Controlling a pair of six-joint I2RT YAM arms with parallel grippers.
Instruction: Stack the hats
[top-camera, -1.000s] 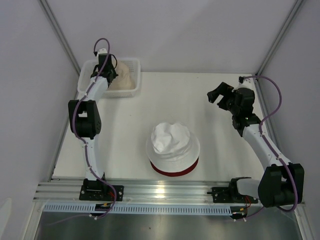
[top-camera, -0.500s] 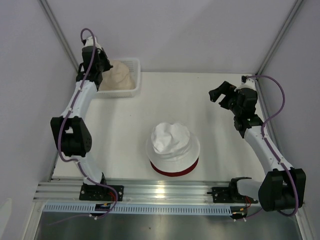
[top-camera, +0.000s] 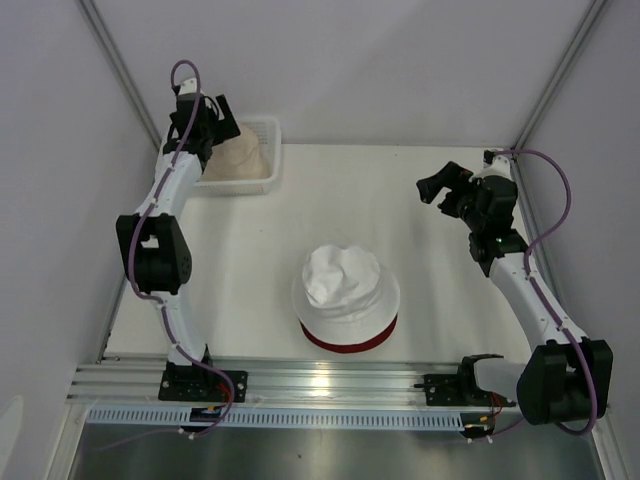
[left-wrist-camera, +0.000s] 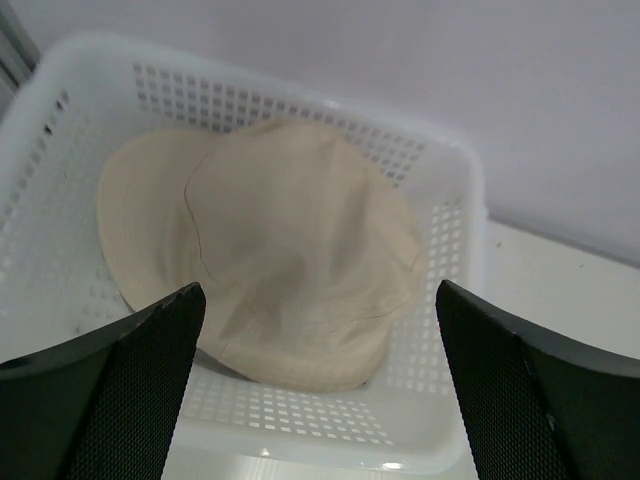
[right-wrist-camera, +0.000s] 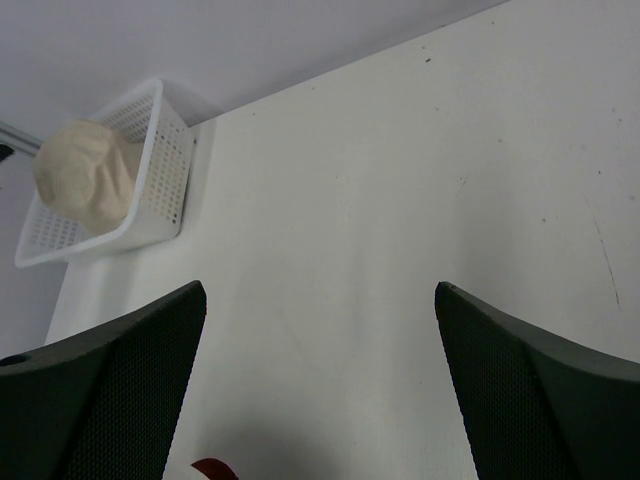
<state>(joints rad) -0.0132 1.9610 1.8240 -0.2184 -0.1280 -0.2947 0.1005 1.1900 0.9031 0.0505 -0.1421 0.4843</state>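
My left gripper will next grab the cream-beige hat at the top's side near the brim (top-camera: 237, 165) (left-wrist-camera: 309, 278). This leaves the hat's bottom open for stacking.
A white hat (top-camera: 345, 285) sits on top of a dark red hat (top-camera: 350, 339) near the table's front middle; only the red brim shows. A cream-beige hat (left-wrist-camera: 270, 250) lies crown up in the white mesh basket (left-wrist-camera: 455, 250) at the back left corner; the top view shows this cream-beige hat (top-camera: 240, 155) too. My left gripper (top-camera: 210, 120) hovers above the basket, open, nothing between its fingers (left-wrist-camera: 110, 400). At the right side my right gripper (top-camera: 440, 187) hangs open over bare table, far from the hats. A sliver of the dark red hat (right-wrist-camera: 215, 470) shows in the right wrist view.
The mesh basket (top-camera: 265, 150) stands against the back wall at the left. White walls close in the table on three sides. An aluminium rail (top-camera: 320, 385) with the arm bases runs along the near edge.
The left gripper has gone from shut to open above the basket, and the left arm has shifted slightly back toward the basket. The right arm has hardly moved.
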